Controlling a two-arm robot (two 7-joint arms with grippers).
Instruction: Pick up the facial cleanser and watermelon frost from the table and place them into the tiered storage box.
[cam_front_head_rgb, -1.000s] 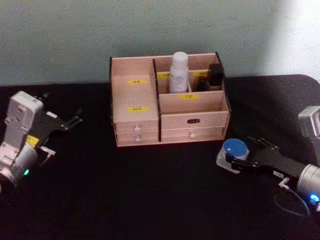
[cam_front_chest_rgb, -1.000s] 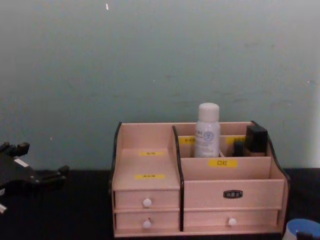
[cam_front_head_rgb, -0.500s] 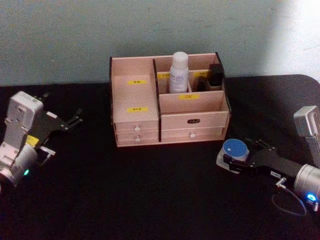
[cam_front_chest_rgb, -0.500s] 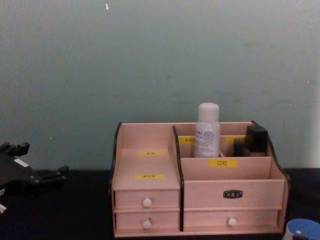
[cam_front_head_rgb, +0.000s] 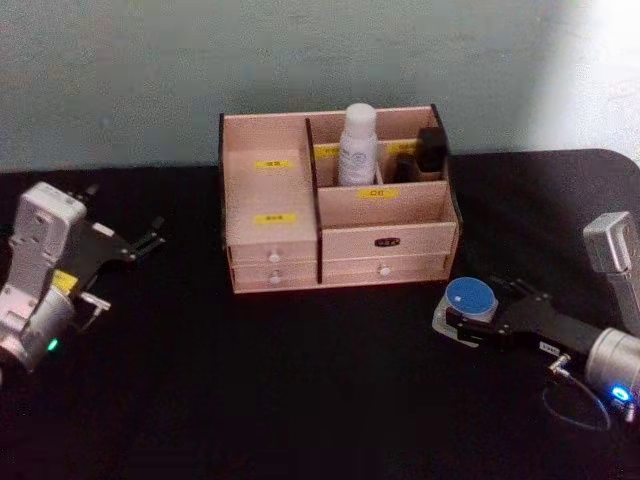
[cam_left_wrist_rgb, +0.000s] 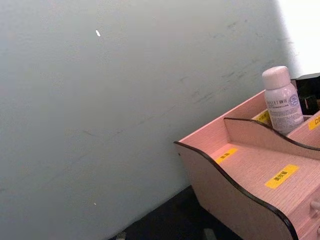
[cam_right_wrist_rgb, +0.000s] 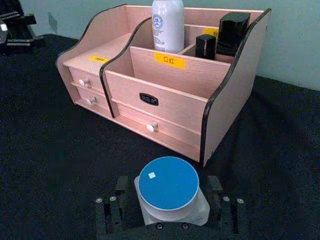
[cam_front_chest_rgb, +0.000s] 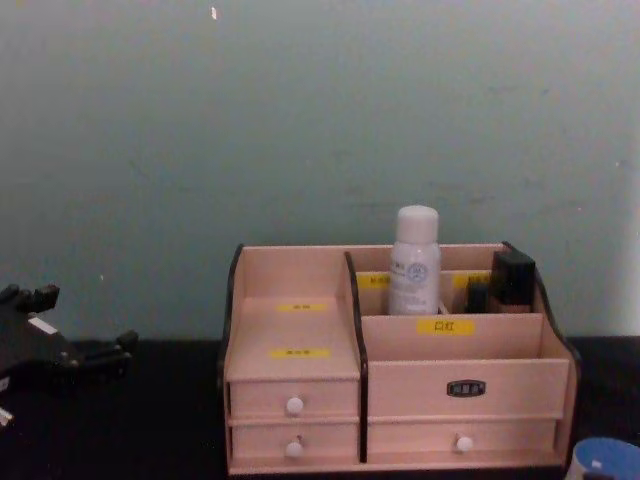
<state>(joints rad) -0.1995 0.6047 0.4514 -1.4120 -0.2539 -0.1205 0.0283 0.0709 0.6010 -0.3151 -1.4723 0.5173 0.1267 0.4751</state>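
My right gripper grabs the round white jar by its blue-topped lid (cam_front_chest_rgb: 608, 460) (cam_right_wrist_rgb: 169, 186) next, to place the jar into the tiered storage box.
The tiered storage box (cam_front_head_rgb: 385, 240) (cam_right_wrist_rgb: 165, 100) (cam_front_chest_rgb: 460, 385) (cam_left_wrist_rgb: 250, 170) stands at the back middle of the black table. A white bottle (cam_front_head_rgb: 357, 150) (cam_right_wrist_rgb: 167, 25) (cam_front_chest_rgb: 414, 265) (cam_left_wrist_rgb: 281, 102) stands upright in its rear compartment. A squat white jar with a round blue lid (cam_front_head_rgb: 470, 297) (cam_right_wrist_rgb: 167, 175) (cam_front_chest_rgb: 605, 460) rests on the table right of the box. I cannot tell which of these two is the facial cleanser and which the watermelon frost. My right gripper (cam_front_head_rgb: 478, 305) (cam_right_wrist_rgb: 167, 184) is open, one finger on each side of the jar. My left gripper (cam_front_head_rgb: 152, 238) (cam_front_chest_rgb: 85, 318) hangs open and idle at the far left.
Two black items (cam_front_head_rgb: 430, 150) (cam_right_wrist_rgb: 232, 32) stand in the box's rear right compartment. The front right compartment and the stepped left tiers hold nothing. A pale green wall runs close behind the box. A cable loop (cam_front_head_rgb: 575, 405) lies near the right arm.
The right arm's wrist has shifted slightly left and down in the head view. The jar, the bottle and the left gripper have stayed in place.
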